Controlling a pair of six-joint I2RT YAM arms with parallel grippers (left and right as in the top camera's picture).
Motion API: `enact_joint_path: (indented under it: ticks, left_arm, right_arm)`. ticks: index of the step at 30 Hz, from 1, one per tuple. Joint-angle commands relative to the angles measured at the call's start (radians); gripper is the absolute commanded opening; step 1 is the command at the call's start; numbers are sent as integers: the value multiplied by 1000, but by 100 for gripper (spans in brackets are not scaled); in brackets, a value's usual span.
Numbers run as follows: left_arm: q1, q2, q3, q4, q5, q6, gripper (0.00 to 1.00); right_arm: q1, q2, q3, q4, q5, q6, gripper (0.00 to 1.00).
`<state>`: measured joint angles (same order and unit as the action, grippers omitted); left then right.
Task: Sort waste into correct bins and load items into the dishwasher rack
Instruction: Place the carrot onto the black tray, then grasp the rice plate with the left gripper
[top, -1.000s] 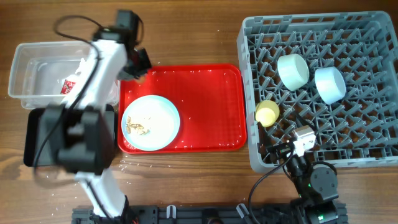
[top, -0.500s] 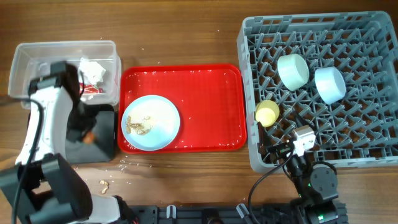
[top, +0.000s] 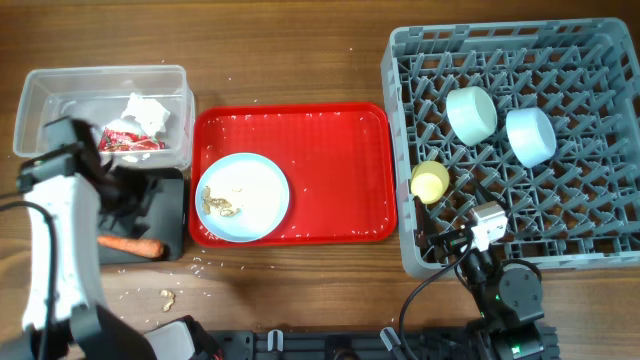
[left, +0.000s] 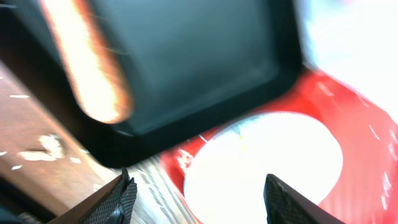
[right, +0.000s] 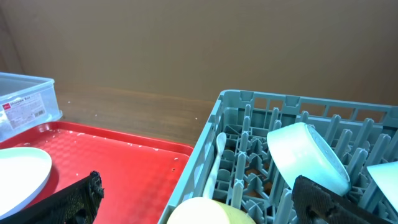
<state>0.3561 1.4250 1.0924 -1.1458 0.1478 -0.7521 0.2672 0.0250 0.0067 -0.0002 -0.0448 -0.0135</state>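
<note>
The pale blue plate (top: 243, 197) has its rim facing the rack, and my left gripper will grab it by that rim. Then it will tip the plate's rice into the black tray and put the plate upright in the rack.
The clear tub (top: 60, 100) holds the white tissue (top: 143, 108) and the red-and-silver wrapper (top: 125, 141). The orange carrot (top: 131, 244) lies in the black tray (top: 160, 205); it shows blurred in the left wrist view (left: 87, 62). My left gripper (left: 202, 202) is open and empty above the tray's edge and the plate. The pale blue plate (top: 243, 197) with rice (top: 222, 206) sits on the red tray. The grey rack (top: 600, 60) holds two bowls (top: 471, 113) (top: 530, 136), the yellow cup (top: 430, 181) and the white spoon (right: 217, 152). My right gripper (right: 199, 199) is open and empty at the rack's front left corner.
The red serving tray (top: 330, 160) lies between the bins and the rack. Loose crumbs (top: 165, 297) lie on the wooden table in front of the black tray. My left arm (top: 50, 240) stretches along the table's left side.
My left arm swung from the clear tub down and left over the black tray. The carrot now lies free in the black tray.
</note>
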Motion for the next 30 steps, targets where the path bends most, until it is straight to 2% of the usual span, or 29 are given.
enact_joint_path:
  ticks: [1,3,5,8,9,10,12,13,18,20,23,30]
  left_arm:
    - [-263,-40,19,66,-1,129,64]
    - [-432,-13,19,124,-44,227,61]
    - [-655,66,19,190,-155,278,57]
    - [-839,178,19,229,-303,273,50]
    - [-900,230,19,255,-340,273,45]
    - [-932,266,19,276,-356,273,36]
    - [-964,326,19,303,-396,258,28]
    - [-967,400,19,318,-434,209,25]
    - [-963,468,19,351,-414,215,23]
    - [-963,470,19,362,-361,225,20]
    - [-970,470,19,363,-332,225,4]
    - [-969,364,154,108,-382,225,4]
  right_arm:
    - [-3,-2,-1,2,-16,-10,100]
    - [-3,-2,-1,2,-15,-10,100]
    - [-3,-2,-1,2,-16,-10,100]
    - [-3,-2,-1,2,-16,-10,100]
    - [-3,-2,-1,2,-16,-10,100]
    - [-3,-2,-1,2,-16,-10,100]
    - [-3,-2,-1,2,-16,-10,100]
    - [-3,-2,-1,2,-16,-10,100]
    - [-3,-2,-1,2,-16,-10,100]
    - [-3,-2,-1,2,-16,-10,100]
    - [-3,-2,-1,2,-16,-10,100]
    - [-3,-2,-1,2,-16,-10,100]
